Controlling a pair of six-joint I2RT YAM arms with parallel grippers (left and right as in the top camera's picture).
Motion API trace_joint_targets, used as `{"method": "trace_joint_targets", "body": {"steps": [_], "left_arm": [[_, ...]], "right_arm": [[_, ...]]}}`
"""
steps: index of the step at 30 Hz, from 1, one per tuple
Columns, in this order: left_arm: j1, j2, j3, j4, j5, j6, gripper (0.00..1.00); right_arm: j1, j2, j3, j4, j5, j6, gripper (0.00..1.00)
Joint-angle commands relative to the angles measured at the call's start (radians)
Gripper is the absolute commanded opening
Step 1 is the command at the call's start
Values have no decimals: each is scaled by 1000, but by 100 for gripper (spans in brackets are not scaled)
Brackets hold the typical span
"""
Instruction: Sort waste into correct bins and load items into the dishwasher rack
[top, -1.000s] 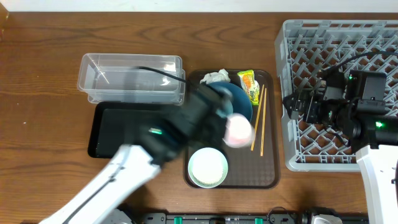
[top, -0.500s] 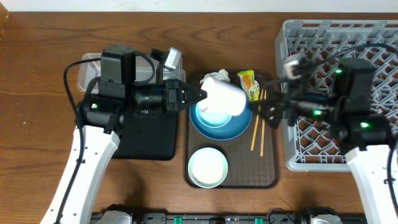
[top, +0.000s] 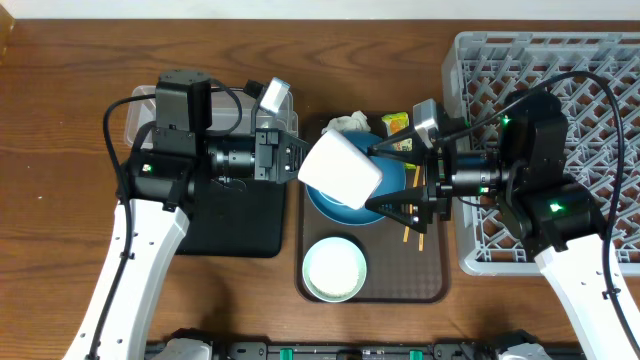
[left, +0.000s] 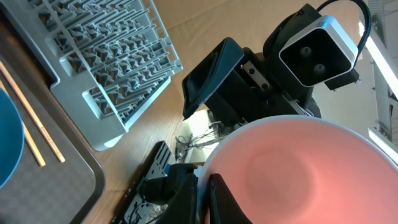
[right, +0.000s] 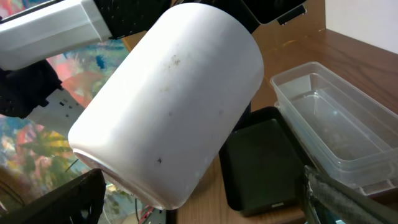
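The right gripper grabs the pink cup across its closed far end (top: 365, 184) (right: 135, 163) next, so the cup's rim stays free to load rim-first into the dishwasher rack.
My left gripper (top: 300, 160) is shut on the rim of the white cup (top: 340, 168), which hangs on its side above the dark-blue plate (top: 350, 212). In the left wrist view the fingers (left: 186, 196) pinch the rim beside the cup's pink inside (left: 298, 168). My right gripper (top: 392, 182) is open, with one finger on each side of the cup's far end. The cup's white outside (right: 174, 106) fills the right wrist view. On the brown tray lie the white bowl (top: 334, 268), chopsticks (top: 408, 236), the wrapper (top: 397, 122) and the tissue (top: 345, 124). The pale-blue bowl is hidden.
The grey dishwasher rack (top: 560, 90) stands at the right, partly under the right arm. The clear tub (top: 138, 108) and the black tray (top: 235, 222) lie at the left, under the left arm. The brown serving tray (top: 425, 275) sits in the middle.
The left gripper has carried the cup up over the plate. The right arm has swung left from the rack, so that its open fingers now stand on either side of the cup.
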Motion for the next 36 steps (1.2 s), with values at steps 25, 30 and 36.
{"method": "trace_joint_targets", "body": {"steps": [25, 30, 36], "left_arm": [[37, -2, 11, 104, 18, -61, 6], [37, -2, 11, 104, 18, -61, 6], [37, -2, 11, 104, 8, -60, 11]], "right_arm": [[33, 2, 19, 54, 83, 58, 94], [34, 2, 19, 111, 82, 122, 78], [35, 2, 19, 115, 61, 149, 55]]}}
